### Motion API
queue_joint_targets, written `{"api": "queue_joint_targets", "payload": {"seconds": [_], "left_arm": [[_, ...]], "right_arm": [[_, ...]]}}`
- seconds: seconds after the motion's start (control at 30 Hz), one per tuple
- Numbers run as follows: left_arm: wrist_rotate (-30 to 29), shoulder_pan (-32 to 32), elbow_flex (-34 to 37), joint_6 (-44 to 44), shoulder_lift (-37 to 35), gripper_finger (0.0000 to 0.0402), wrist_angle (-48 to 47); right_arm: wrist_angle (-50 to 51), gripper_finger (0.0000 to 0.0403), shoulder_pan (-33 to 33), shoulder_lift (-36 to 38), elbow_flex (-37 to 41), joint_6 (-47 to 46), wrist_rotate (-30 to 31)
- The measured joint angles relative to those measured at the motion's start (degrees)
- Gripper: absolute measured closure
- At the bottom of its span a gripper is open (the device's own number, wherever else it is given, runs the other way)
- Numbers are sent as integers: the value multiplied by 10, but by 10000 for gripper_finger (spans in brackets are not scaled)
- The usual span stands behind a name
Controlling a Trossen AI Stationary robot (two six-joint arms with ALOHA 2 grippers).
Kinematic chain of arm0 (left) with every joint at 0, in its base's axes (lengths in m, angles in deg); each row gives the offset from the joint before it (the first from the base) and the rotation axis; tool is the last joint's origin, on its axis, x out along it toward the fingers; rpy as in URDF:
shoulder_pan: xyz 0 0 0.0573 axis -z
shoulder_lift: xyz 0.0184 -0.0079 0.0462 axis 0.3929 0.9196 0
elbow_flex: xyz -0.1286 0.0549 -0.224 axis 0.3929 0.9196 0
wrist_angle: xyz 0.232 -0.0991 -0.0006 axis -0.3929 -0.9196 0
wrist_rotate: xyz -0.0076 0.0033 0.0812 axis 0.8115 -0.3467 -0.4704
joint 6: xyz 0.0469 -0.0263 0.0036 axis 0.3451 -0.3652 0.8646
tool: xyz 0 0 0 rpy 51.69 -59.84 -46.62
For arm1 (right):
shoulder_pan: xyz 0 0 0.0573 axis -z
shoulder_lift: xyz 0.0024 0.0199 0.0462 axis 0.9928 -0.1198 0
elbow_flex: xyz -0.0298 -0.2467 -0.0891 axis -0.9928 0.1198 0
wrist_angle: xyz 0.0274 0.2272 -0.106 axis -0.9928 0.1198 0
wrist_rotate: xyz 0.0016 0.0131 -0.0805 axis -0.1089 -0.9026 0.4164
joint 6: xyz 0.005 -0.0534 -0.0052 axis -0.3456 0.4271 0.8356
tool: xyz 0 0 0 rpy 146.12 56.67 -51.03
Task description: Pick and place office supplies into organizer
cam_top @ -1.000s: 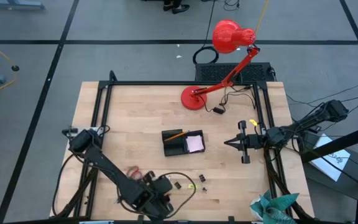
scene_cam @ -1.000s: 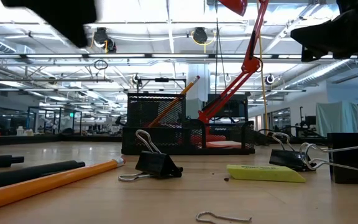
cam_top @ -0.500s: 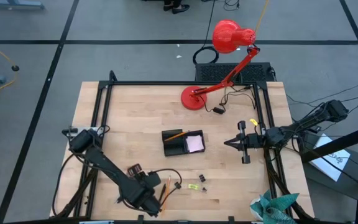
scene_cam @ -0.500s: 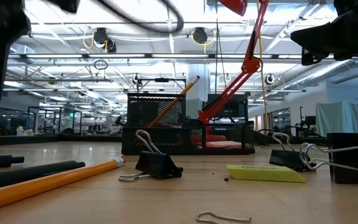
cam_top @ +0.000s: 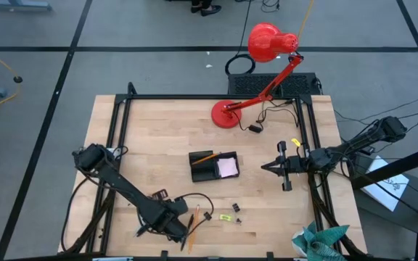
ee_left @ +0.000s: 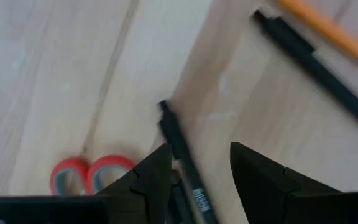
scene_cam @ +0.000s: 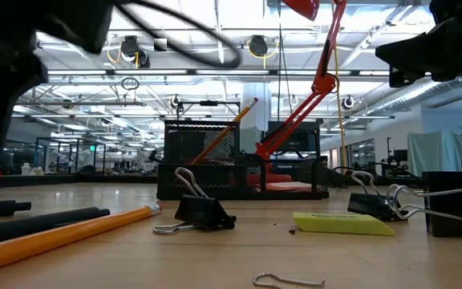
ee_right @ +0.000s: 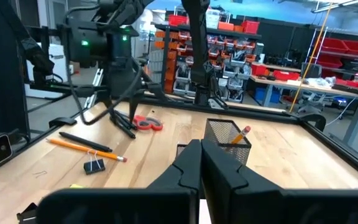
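The black pen needs to go in the mesh organizer. My left gripper will next pick up the pen between its fingers by the pen's body.
My left gripper is open, low over the table's near left part. A black pen lies on the wood between its fingers, close to one finger. The red scissors handles lie beside it. A second black pen and an orange pencil lie a little farther off. The black mesh organizer stands mid-table, holding a pink sticky pad and an orange pencil. My right gripper is shut and empty, right of the organizer. My left gripper stands over the black pen from above, its fingers on either side of the pen's shaft, which lies flat on the table. One finger is right beside the shaft. I cannot tell whether it touches the pen.
Binder clips, a yellow-green eraser and a paperclip lie near the front edge. The red lamp stands at the far side with its cable. A black frame edges the table.
My left gripper has gone toward the table's left edge, from over the orange pencil toward the scissors. The pencil, hidden under it before, now shows on the table.
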Motion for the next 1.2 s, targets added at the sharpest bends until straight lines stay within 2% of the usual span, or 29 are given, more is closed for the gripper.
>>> {"api": "queue_joint_targets", "payload": {"seconds": [0.13,0.37,0.5,0.9,1.0,1.2], "left_arm": [[1,1,43,-23,-17,231,22],[2,0,127,-28,-48,231,155],[-1,1,155,-41,-52,231,176],[-6,1,172,-21,-51,232,196],[-6,1,173,-20,-50,250,198],[-8,0,174,-31,-50,327,198]], "right_arm": [[2,399,0,0,0,0,0],[4,399,0,0,0,0,0],[5,399,0,0,0,0,0],[8,399,0,0,0,0,0],[8,399,0,0,0,0,0],[7,399,0,0,0,0,0]]}}
